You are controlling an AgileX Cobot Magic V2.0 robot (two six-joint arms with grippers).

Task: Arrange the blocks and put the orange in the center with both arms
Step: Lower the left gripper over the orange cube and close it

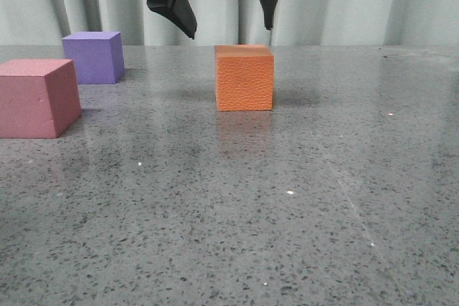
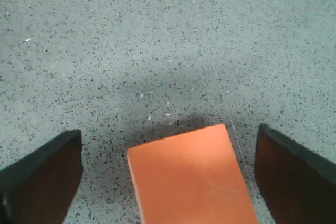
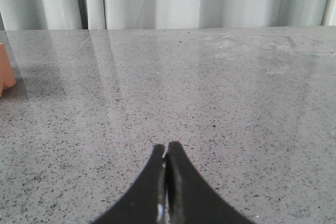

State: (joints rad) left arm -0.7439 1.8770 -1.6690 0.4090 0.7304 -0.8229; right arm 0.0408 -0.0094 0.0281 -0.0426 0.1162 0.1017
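My left gripper's fingers are above the orange cube's top (image 1: 244, 51), so my left gripper should lower before it closes on the cube.
The orange cube (image 1: 244, 77) stands on the grey speckled table near the middle. My left gripper (image 1: 229, 23) hangs open above it, its dark fingers apart and clear of the cube. In the left wrist view the orange cube (image 2: 191, 179) lies between the two fingers (image 2: 39, 177) with gaps on both sides. The purple cube (image 1: 93, 56) stands at the back left. The dusty pink-red cube (image 1: 37, 97) stands at the left edge, nearer the front. My right gripper (image 3: 166, 150) is shut and empty, low over bare table; a sliver of the orange cube (image 3: 6, 72) shows at that view's edge.
Pale curtains (image 1: 358, 1) hang behind the table's far edge. The grey table (image 1: 287, 213) stretches to the front and right of the cubes.
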